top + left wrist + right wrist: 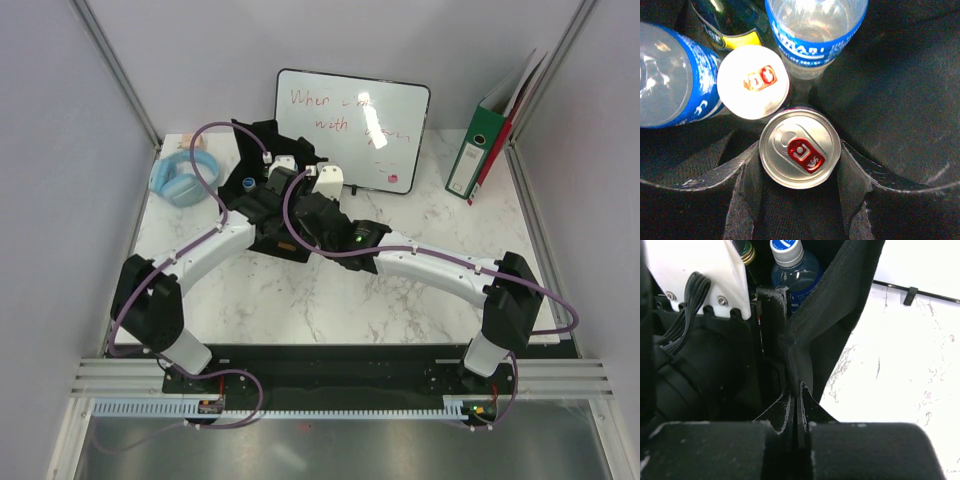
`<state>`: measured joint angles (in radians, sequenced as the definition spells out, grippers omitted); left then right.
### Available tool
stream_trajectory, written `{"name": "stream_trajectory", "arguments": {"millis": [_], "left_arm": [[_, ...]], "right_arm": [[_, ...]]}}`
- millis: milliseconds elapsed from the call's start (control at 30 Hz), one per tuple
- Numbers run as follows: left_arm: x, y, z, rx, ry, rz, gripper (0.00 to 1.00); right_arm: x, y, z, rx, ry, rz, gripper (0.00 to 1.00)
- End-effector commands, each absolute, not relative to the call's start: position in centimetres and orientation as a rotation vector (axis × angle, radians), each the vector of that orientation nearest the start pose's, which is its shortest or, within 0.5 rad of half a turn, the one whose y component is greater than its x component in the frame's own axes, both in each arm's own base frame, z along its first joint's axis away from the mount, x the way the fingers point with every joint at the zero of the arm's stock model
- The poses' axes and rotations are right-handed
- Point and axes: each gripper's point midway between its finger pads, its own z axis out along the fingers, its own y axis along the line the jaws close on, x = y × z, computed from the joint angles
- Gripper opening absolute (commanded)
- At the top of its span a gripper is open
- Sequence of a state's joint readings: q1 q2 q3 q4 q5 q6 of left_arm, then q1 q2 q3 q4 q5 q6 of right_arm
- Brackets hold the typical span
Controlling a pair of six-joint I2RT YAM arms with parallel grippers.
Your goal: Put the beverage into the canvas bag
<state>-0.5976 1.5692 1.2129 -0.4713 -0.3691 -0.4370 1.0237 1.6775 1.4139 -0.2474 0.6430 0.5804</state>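
Note:
My left gripper should open now: the can is inside the bag, close beside the second can, and would end in the bag.
In the top view the black canvas bag (262,205) stands at the middle back of the table, with both arms reaching into it. In the left wrist view my left gripper (799,172) is inside the bag, shut on a silver beverage can (799,150) with a red tab; its fingers (746,180) press both sides of the can. My right gripper (799,407) is shut on the bag's fabric rim (832,305) and pinches it at the side. In the top view the left gripper (262,185) and the right gripper (305,200) cover part of the bag.
Inside the bag stand a second can (752,82), two blue-labelled water bottles (812,30), (670,80) and a dark bottle (732,20). On the table are a pair of blue headphones (180,178) at back left, a whiteboard (350,130) and a green binder (482,150) at back right.

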Motion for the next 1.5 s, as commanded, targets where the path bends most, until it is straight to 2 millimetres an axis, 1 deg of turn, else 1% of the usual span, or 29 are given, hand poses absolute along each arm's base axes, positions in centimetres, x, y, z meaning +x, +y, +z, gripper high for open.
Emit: {"name": "stream_trajectory", "arguments": {"millis": [0,167,200,300,467,533,633,667,700,733,900,1133,1200,1233,1300,1333,1400,1433,1467], "left_arm": [[33.1,-19.4,8.4,0.097,2.544,-0.027,0.41],[33.0,-19.4,8.3,0.095,2.548,-0.03,0.45],[33.0,-19.4,8.4,0.094,2.545,-0.03,0.48],[33.0,-19.3,8.8,0.096,2.539,-0.032,0.49],[33.0,-19.3,10.5,0.083,2.504,-0.061,0.52],[32.8,-19.3,11.3,0.079,2.495,-0.076,0.56],[32.7,-19.3,12.3,0.074,2.479,-0.094,0.58],[32.7,-19.3,12.8,0.072,2.469,-0.102,0.6],[32.7,-19.3,13.0,0.072,2.464,-0.104,0.69],[32.7,-19.2,13.4,0.069,2.459,-0.108,0.7],[32.6,-19.2,14.4,0.066,2.441,-0.122,0.7],[32.5,-19.1,15.4,0.053,2.427,-0.134,0.72],[32.4,-19.1,16.1,0.046,2.42,-0.147,0.75],[32.3,-19.1,16.7,0.041,2.407,-0.155,0.8],[32.3,-19.1,17.8,0.033,2.39,-0.169,0.87],[32.3,-19.1,18.9,0.027,2.366,-0.187,0.88],[32.1,-19.0,20.0,0.019,2.35,-0.203,0.88],[32.1,-19.0,21.4,0.01,2.319,-0.226,0.88],[32.0,-18.9,22.1,-0.003,2.306,-0.236,0.88]], "right_arm": [[32.2,37.5,27.7,0.001,1.886,0.504,0.0],[32.2,37.5,27.6,0.004,1.885,0.5,0.0],[32.2,37.4,27.7,0.004,1.883,0.499,0.0],[32.2,37.4,27.7,0.007,1.881,0.502,0.0],[32.1,37.3,27.9,0.007,1.879,0.506,0.0],[32.1,37.3,27.9,0.013,1.878,0.506,0.0],[32.1,37.5,27.9,0.013,1.88,0.514,0.0],[32.1,37.4,27.8,0.014,1.881,0.512,0.0],[32.1,37.4,27.8,0.013,1.882,0.513,0.0],[32.1,37.5,27.7,0.012,1.885,0.516,0.0],[32.1,37.5,27.8,0.017,1.883,0.518,0.0],[32.0,37.5,28.0,0.019,1.881,0.526,0.0],[32.1,37.5,28.0,0.021,1.88,0.526,0.0],[32.1,37.4,28.1,0.022,1.879,0.525,0.0],[32.1,37.4,28.1,0.021,1.878,0.525,0.0],[32.0,37.4,28.0,0.023,1.88,0.524,0.0],[32.0,37.4,28.0,0.023,1.88,0.524,0.0],[32.0,37.4,28.0,0.024,1.882,0.526,0.0],[31.9,37.4,28.0,0.024,1.882,0.529,0.0]]}}
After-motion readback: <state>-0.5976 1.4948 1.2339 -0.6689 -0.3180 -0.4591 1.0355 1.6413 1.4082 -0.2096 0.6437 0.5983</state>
